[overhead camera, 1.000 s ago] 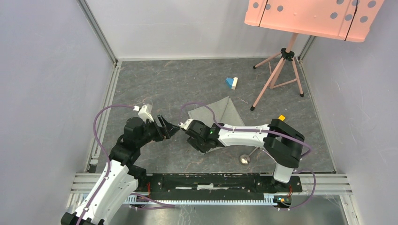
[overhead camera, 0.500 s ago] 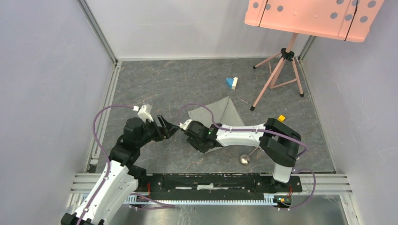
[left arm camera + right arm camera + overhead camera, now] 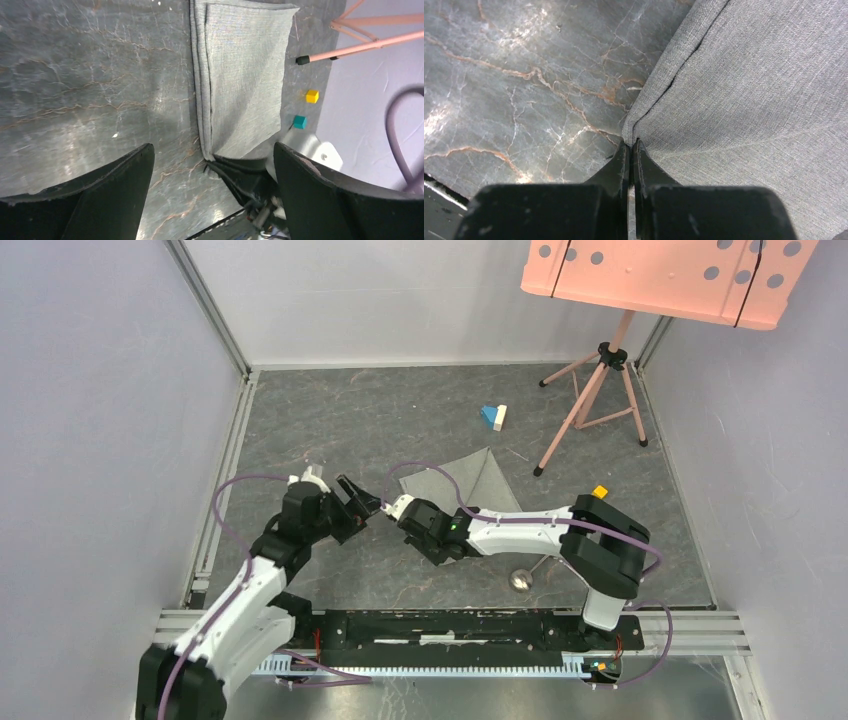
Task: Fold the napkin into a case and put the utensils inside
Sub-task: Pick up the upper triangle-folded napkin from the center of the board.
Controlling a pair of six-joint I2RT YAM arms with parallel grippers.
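The napkin's doubled edge (image 3: 407,493) (image 3: 203,104), beyond the right gripper's corner, is the part my left gripper needs to pinch next. Then it can flip the napkin and fold the case.
The napkin (image 3: 470,480) lies folded on the dark marble floor as a light grey cloth with doubled edges along its left side (image 3: 245,75). My right gripper (image 3: 401,508) is shut on its near-left corner, where the closed black fingertips (image 3: 630,145) pinch the cloth (image 3: 749,100). My left gripper (image 3: 362,502) hangs wide open just left of that corner with nothing between its fingers (image 3: 214,147). It faces the right gripper's fingers (image 3: 240,175). A silver spoon (image 3: 521,580) lies near the front edge under the right arm. No fork shows.
Blue and white blocks (image 3: 493,416) lie behind the napkin. A pink tripod stand (image 3: 590,400) carrying a pink board (image 3: 670,275) stands at the back right. A yellow block (image 3: 312,96) and a teal block (image 3: 299,121) sit right of the cloth. Walls enclose the floor.
The right gripper has shut on the napkin's corner. The left arm has reached forward and its gripper has opened wider, close beside the right gripper.
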